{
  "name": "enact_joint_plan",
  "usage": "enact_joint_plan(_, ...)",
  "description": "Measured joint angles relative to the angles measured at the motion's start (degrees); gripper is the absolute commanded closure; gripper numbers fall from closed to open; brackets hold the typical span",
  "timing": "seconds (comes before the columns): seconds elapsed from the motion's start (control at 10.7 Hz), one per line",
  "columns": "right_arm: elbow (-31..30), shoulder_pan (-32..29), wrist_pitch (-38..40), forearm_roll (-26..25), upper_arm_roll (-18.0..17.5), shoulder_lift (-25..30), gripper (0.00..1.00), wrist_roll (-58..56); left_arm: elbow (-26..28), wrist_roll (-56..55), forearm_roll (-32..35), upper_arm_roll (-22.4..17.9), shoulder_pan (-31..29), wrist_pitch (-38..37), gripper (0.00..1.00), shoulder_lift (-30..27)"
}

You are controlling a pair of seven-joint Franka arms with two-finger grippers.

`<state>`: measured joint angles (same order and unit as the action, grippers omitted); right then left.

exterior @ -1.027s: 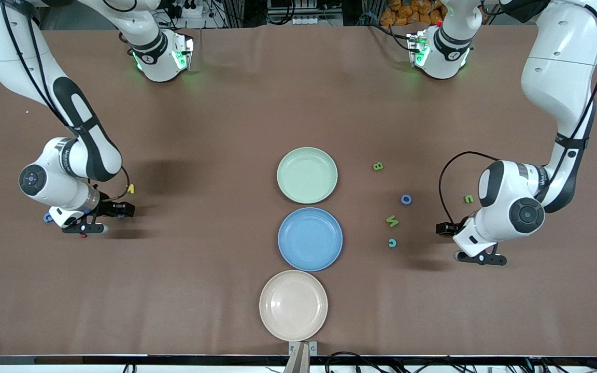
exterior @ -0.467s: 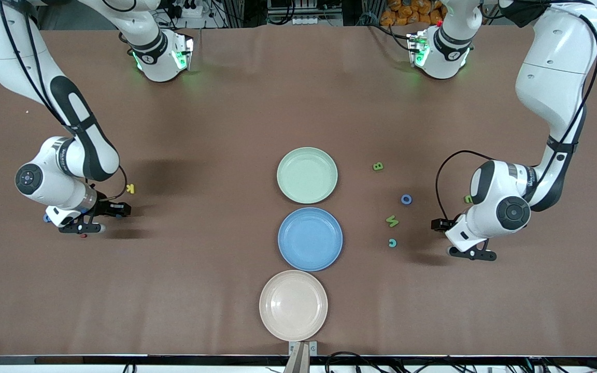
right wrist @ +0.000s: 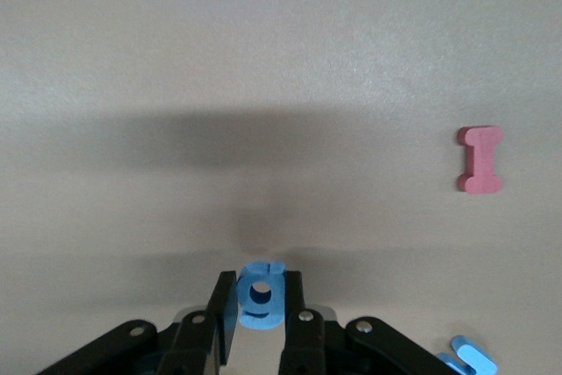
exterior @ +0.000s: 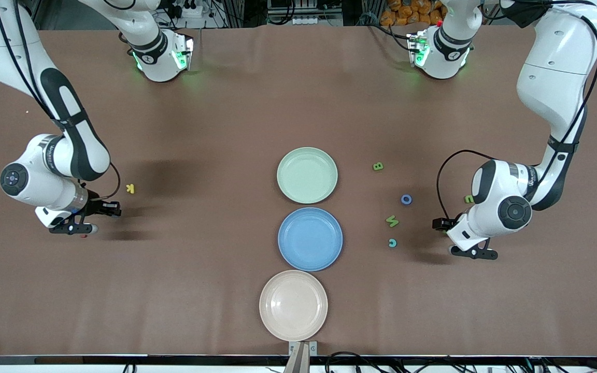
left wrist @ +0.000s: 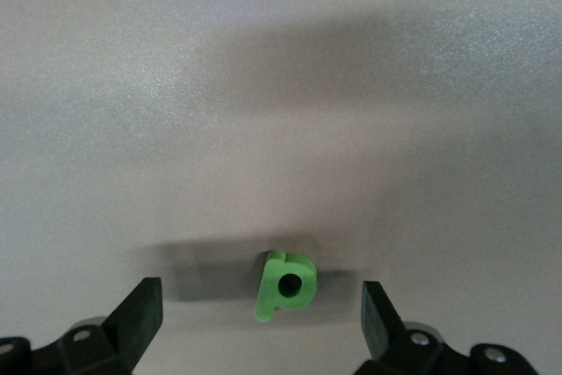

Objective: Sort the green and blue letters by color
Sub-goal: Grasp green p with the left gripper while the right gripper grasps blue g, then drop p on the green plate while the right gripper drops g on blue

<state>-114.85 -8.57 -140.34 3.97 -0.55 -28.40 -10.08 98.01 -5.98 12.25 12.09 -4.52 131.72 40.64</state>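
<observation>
The green P [left wrist: 288,285] is level with my left gripper's fingers at the tabletop in the wrist view, so my left gripper needs to close on it now.
My right gripper [right wrist: 260,284] is shut on a small blue letter g [right wrist: 260,303], held just above the table near the right arm's end [exterior: 78,228]. Another blue letter [right wrist: 466,360] lies close by. My left gripper [left wrist: 261,298] stands open low over the table [exterior: 467,252], with a green P [left wrist: 285,285] lying flat between its fingers [left wrist: 143,309], untouched. Between the plates and the left arm lie a green B [exterior: 378,166], a blue O [exterior: 406,199], a green Z-shaped letter [exterior: 392,221] and a blue C [exterior: 392,242]. A green E [exterior: 468,199] is partly hidden by the left arm.
Three plates run down the table's middle: green [exterior: 307,175], blue [exterior: 310,239], and beige [exterior: 293,304] nearest the front camera. A yellow Y [exterior: 130,188] lies beside the right arm. A dark red I [right wrist: 479,159] lies near the right gripper.
The right gripper has shut on the blue g and lifted it a little off the table. The left arm moved a little toward the plates, then held still.
</observation>
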Motion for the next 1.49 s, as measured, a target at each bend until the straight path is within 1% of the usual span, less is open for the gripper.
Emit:
enact_joint_plan(0.09, 0.3, 0.1, 0.1, 0.1, -0.1, 0.1, 0.87, 0.4, 0.0, -0.4, 0.0, 0.0, -0.1, 0.0, 1.0, 0.0)
enact_joint_plan(0.28, 0.5, 0.3, 0.1, 0.2, -0.3, 0.1, 0.87, 1.1, 0.0, -3.7, 0.0, 0.0, -0.2, 0.1, 1.0, 0.0)
enact_joint_plan(0.47, 2.0, 1.7, 0.1, 0.6, -0.5, 0.1, 0.87, 4.6, 0.0, -6.8, 0.0, 0.4, 0.2, 0.1, 1.0, -0.1)
enact_joint_plan(0.56, 3.0, 3.0, 0.1, 2.7, -0.6, 0.1, 0.87, 6.2, 0.0, -7.5, 0.0, 0.5, 0.4, 0.2, 1.0, -0.2)
enact_joint_plan(0.84, 5.0, 8.4, 0.1, 12.9, -0.7, 0.1, 0.87, 8.4, 0.0, -7.8, 0.0, 0.4, 0.4, 0.2, 1.0, -0.2)
enact_joint_plan(0.93, 5.7, 10.5, 0.1, 14.6, -0.7, 0.1, 0.87, 10.9, 0.0, -8.8, 0.0, 0.4, 0.4, 0.5, 1.0, -0.3)
enact_joint_plan(1.21, 9.5, 18.1, 0.1, 15.5, -1.0, 0.1, 0.87, 22.9, -0.5, -13.5, 0.0, 1.2, 0.5, 0.9, 1.0, -2.1)
enact_joint_plan(1.4, 11.4, 23.4, 0.1, 15.6, -1.0, 0.0, 0.87, 29.7, -0.4, -19.5, 0.0, 3.9, 0.9, 0.4, 1.0, -3.7)
enact_joint_plan(1.49, 12.2, 26.0, 0.0, 15.6, -1.0, -0.3, 0.87, 32.8, -0.4, -22.2, 0.0, 5.0, 1.8, -1.5, 1.0, -4.2)
